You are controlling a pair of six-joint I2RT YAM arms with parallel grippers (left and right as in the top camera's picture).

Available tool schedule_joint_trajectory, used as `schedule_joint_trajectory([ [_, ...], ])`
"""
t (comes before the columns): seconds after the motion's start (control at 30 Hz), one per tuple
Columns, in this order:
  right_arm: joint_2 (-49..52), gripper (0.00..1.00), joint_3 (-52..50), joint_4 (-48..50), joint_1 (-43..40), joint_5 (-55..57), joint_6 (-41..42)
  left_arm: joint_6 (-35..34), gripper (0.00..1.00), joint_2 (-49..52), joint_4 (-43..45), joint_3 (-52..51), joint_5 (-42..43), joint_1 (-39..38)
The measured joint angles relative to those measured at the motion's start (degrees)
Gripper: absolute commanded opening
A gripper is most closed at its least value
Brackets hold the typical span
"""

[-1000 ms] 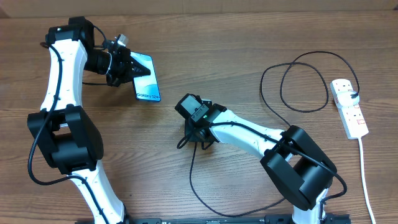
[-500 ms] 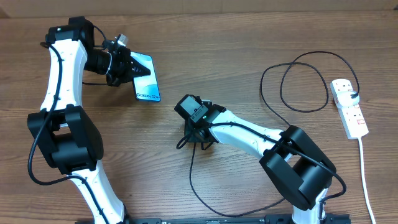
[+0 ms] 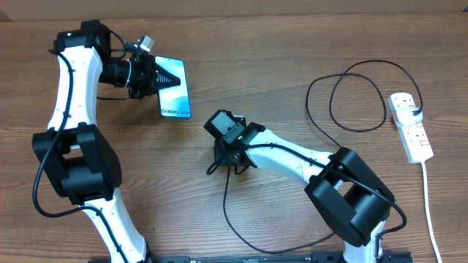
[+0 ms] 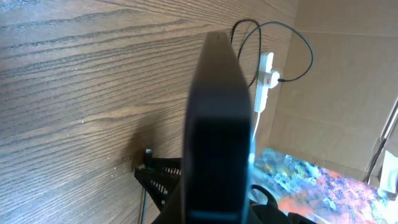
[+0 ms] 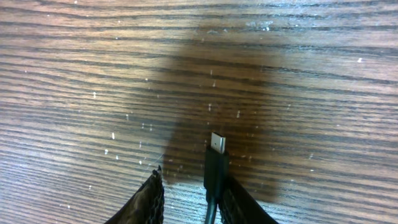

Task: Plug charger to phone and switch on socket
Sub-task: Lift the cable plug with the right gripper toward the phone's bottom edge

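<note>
My right gripper grabs the charger by the black housing behind its metal tip (image 5: 216,168) next, which leaves the charger's tip free to plug into the phone.
My left gripper (image 3: 150,75) at the far left of the table is shut on the phone (image 3: 174,91), whose blue-teal screen faces up in the overhead view. The left wrist view shows that phone (image 4: 217,124) edge-on, filling the middle. My right gripper (image 3: 224,163) points down at mid-table over the end of the charger (image 3: 224,204). In the right wrist view its plug tip (image 5: 216,163) lies on the wood against the right finger, with a gap to the left finger; the right gripper (image 5: 193,186) is open. The socket (image 3: 411,126) lies at the far right.
The charger's thin black cable runs in large loops (image 3: 356,95) between the right arm and the socket. A white cord (image 3: 428,204) trails from the socket toward the table's front right. The socket (image 4: 266,78) also shows far off in the left wrist view.
The left gripper has turned and carried the phone slightly to the right. The right gripper's jaws have parted, and the charger plug now rests against one finger only.
</note>
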Motion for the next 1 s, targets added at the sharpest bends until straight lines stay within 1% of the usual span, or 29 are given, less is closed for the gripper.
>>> schedule_joint_trajectory([
  [0.03, 0.0, 0.23, 0.0, 0.0, 0.0, 0.0, 0.0, 0.0, 0.04, 0.0, 0.0, 0.0, 0.0, 0.0],
  [0.1, 0.0, 0.08, 0.0, -0.2, 0.0, 0.1, -0.3, 0.0, 0.04, 0.0, 0.0, 0.0, 0.2, 0.0],
  [0.13, 0.0, 0.04, 0.0, -0.3, -0.1, 0.1, -0.4, 0.0, 0.04, 0.0, 0.0, 0.0, 0.2, 0.0],
  [0.37, 0.0, 0.04, 0.0, -0.4, -0.7, -0.7, -0.4, 0.1, 0.04, 0.0, -0.1, 0.0, 0.6, 0.0],
  [0.5, 0.0, 0.04, 0.0, -0.5, -3.4, -6.0, -1.9, 1.6, 0.04, 0.0, -1.1, 0.0, 0.6, -0.1],
  [0.63, -0.6, 0.04, -0.1, 0.5, -8.3, -14.8, -7.4, 3.0, 0.04, 0.0, -3.4, 0.0, 0.8, -0.1],
  [0.67, -1.3, 0.04, -0.1, 0.9, -9.9, -18.4, -10.0, 3.1, 0.04, 0.0, -3.5, 0.0, 1.2, -0.1],
  [0.77, -4.0, 0.04, -0.3, 1.5, -12.9, -27.7, -15.8, 5.1, 0.04, 0.0, -3.5, 0.0, 4.6, -0.1],
  [0.83, -6.2, 0.04, -0.3, 2.1, -14.3, -35.7, -20.4, 8.3, 0.05, 0.0, -3.6, 0.0, 9.1, -0.1],
  [0.9, -8.1, 0.04, -0.3, 2.6, -15.7, -46.3, -25.2, 12.2, 0.04, 0.0, -3.8, 0.0, 15.3, -0.1],
  [1.0, -8.8, 0.04, -0.3, 3.2, -16.6, -55.7, -28.3, 16.0, 0.04, 0.0, -3.8, 0.0, 21.9, -0.3],
])
